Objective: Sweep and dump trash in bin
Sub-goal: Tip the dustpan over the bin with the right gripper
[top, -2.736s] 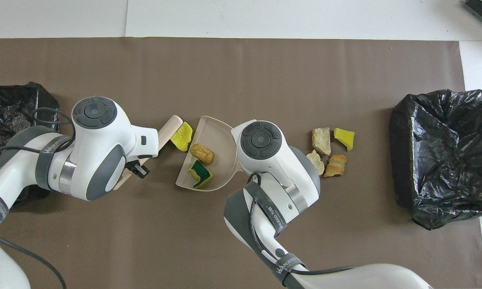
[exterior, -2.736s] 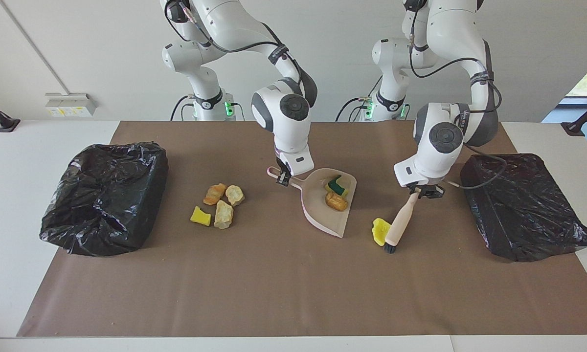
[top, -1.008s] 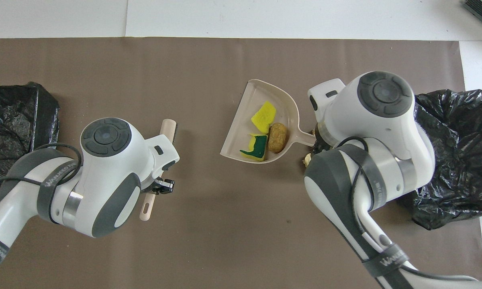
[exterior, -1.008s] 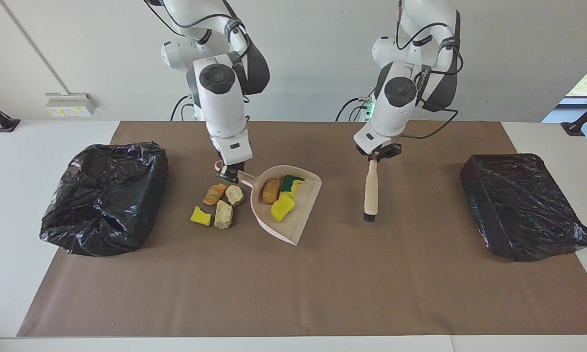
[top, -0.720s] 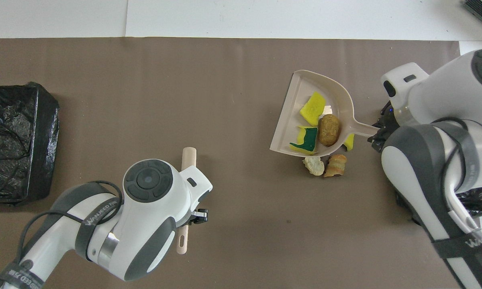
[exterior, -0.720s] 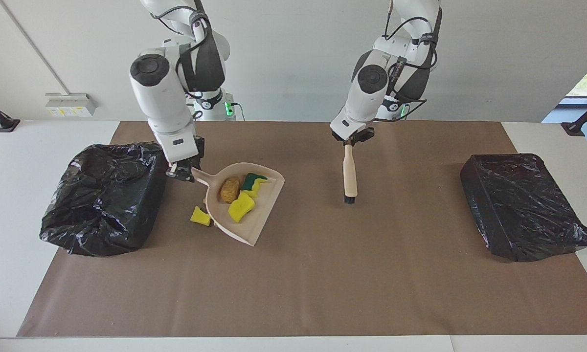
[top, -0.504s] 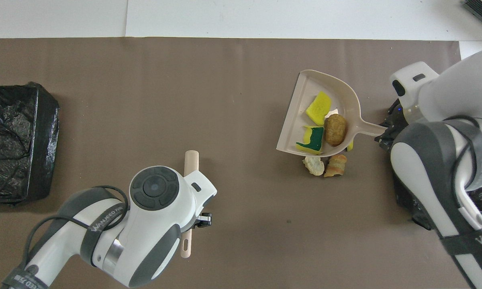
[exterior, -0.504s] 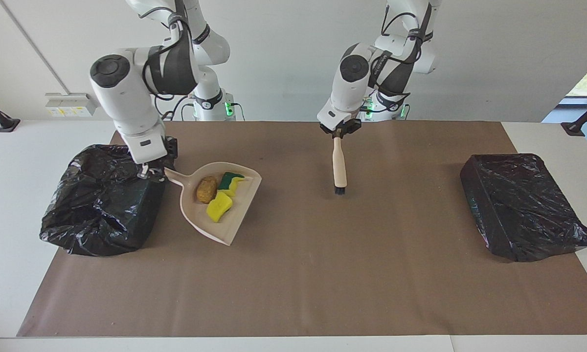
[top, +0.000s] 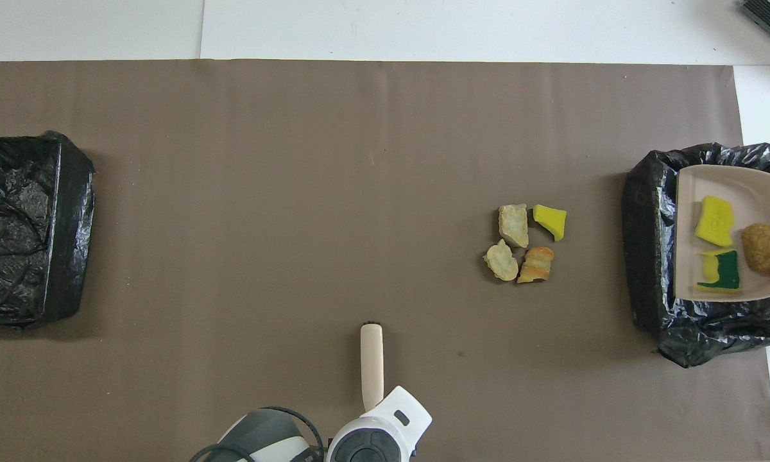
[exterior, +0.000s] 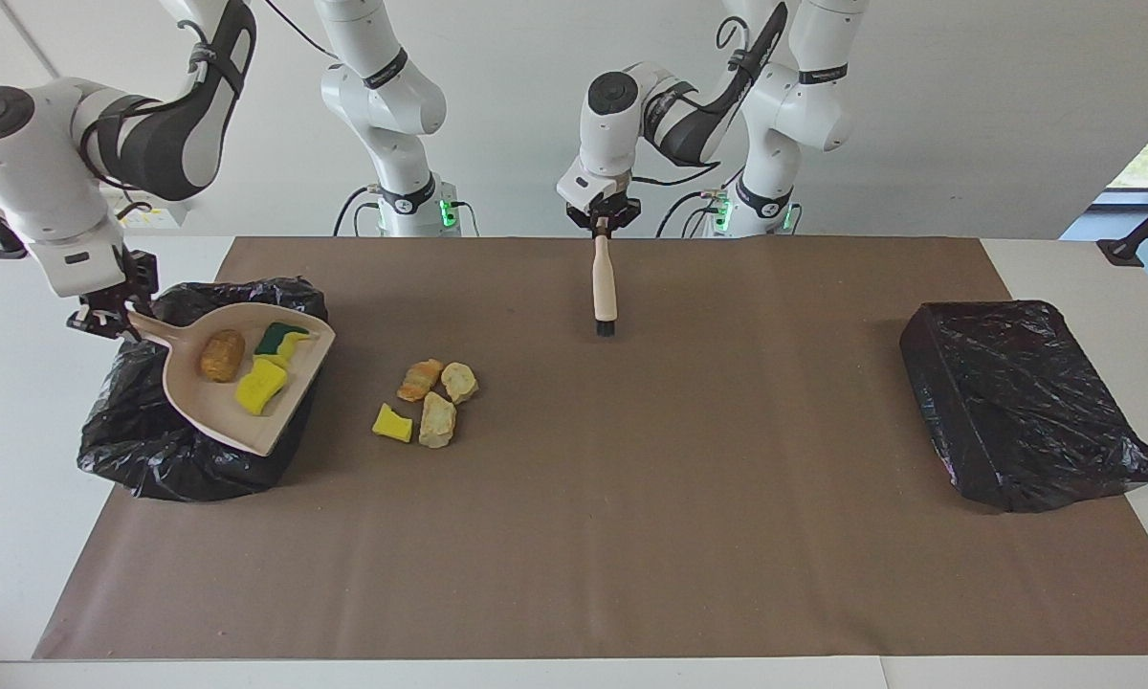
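The wooden brush point(top: 371, 362) is low over the brown paper point(top: 417, 346) with its bristles down and would lie there. My left gripper should open now.
My right gripper point(exterior: 105, 321) is shut on the handle of a beige dustpan point(exterior: 218, 413), holding it level over the open black-bagged bin point(exterior: 153, 450) at the right arm's end of the table. In the dustpan point(top: 690, 205) lie three pieces of trash: a brown lump point(top: 762, 248), a yellow sponge scrap point(top: 714, 221) and a yellow-green scrap point(top: 722, 273). Several more pieces point(exterior: 426, 378) sit in a cluster point(top: 513, 224) on the brown paper beside the bin point(top: 645, 256). My left gripper point(exterior: 602, 228) is shut on a wooden brush point(exterior: 605, 287), which hangs bristles down over the paper.
A second black-bagged box point(exterior: 1024, 402) stands at the left arm's end of the table point(top: 25, 231). Brown paper point(exterior: 631, 536) covers the table between the two bags.
The right arm carried the loaded dustpan from the middle of the table to over the bin, uncovering the cluster on the paper. The left arm drew the brush back toward the robot.
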`<move>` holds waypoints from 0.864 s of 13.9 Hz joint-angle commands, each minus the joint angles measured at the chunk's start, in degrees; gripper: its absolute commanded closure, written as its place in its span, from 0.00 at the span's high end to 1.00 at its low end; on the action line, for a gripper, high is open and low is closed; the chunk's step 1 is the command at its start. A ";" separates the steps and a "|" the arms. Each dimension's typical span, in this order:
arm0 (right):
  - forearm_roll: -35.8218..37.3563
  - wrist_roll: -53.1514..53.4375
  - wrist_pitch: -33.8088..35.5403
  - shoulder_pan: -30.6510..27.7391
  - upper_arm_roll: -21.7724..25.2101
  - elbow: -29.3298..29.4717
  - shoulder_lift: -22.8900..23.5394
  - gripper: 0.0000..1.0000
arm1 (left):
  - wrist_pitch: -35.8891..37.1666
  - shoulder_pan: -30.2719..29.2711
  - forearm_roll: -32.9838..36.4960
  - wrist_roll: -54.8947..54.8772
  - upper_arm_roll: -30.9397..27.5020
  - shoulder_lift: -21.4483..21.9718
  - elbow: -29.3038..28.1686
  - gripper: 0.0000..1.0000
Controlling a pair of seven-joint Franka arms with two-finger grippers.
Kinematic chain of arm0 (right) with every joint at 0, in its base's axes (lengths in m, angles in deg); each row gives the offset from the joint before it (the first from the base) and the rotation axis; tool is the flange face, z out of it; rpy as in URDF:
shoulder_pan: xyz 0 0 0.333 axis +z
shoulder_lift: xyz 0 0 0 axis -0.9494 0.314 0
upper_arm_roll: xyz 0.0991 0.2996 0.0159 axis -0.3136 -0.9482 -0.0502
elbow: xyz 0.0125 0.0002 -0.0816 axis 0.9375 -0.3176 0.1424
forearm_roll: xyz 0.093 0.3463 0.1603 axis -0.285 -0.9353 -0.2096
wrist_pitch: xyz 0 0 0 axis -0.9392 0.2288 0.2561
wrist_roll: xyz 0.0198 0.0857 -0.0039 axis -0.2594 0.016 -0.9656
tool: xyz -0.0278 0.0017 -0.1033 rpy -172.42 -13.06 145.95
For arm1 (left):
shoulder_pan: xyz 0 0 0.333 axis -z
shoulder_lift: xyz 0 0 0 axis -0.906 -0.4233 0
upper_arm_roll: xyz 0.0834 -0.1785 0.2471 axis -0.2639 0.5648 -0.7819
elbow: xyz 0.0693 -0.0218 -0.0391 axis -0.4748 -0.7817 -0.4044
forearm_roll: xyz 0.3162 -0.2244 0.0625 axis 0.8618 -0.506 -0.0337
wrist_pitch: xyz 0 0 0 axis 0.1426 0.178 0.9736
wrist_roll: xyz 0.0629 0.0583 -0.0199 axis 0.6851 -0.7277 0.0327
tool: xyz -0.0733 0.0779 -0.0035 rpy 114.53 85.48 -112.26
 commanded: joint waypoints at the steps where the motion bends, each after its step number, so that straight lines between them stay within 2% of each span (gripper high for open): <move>1: 6.50 -9.58 -3.00 0.79 -1.05 -1.00 -0.40 0.00 | -1.56 1.67 -0.93 0.35 -1.08 1.18 -1.63 0.00; 2: 8.26 -12.50 -4.93 1.66 -1.13 -1.62 -0.40 0.00 | -1.56 1.84 -0.93 0.43 -1.08 1.10 -1.81 0.00; 3: 10.71 -13.05 -5.73 2.37 -1.22 -2.06 -0.57 0.00 | -1.64 1.84 -0.93 0.35 -1.08 1.01 -1.89 0.08; 4: 14.92 -13.23 -5.56 4.20 -1.31 -2.67 -0.66 0.00 | -1.64 1.76 -0.93 0.09 -1.08 1.01 -1.81 0.23; 5: 19.39 -12.62 -4.86 6.83 -1.31 -3.46 -1.01 0.00 | -1.56 1.76 -0.93 -0.18 -1.17 1.01 -1.81 0.47; 6: 21.18 -12.35 -4.77 7.29 -1.31 -3.55 -1.10 0.00 | -1.47 1.76 -0.93 -0.62 -1.17 0.92 -1.81 0.79; 7: 21.89 -12.35 -4.86 7.56 -1.31 -3.73 -1.19 0.00 | -1.47 1.58 -0.93 -0.97 -1.25 0.49 -1.28 1.00; 10: 26.28 -11.83 -0.49 10.09 -1.40 -2.60 -1.28 0.00 | -0.85 0.79 -0.85 -1.15 -1.43 -0.31 -0.05 1.00; 12: 27.69 -11.65 2.51 12.04 -1.40 -1.62 -3.90 0.00 | -0.59 -1.04 -0.76 -2.54 -1.52 -0.48 1.00 1.00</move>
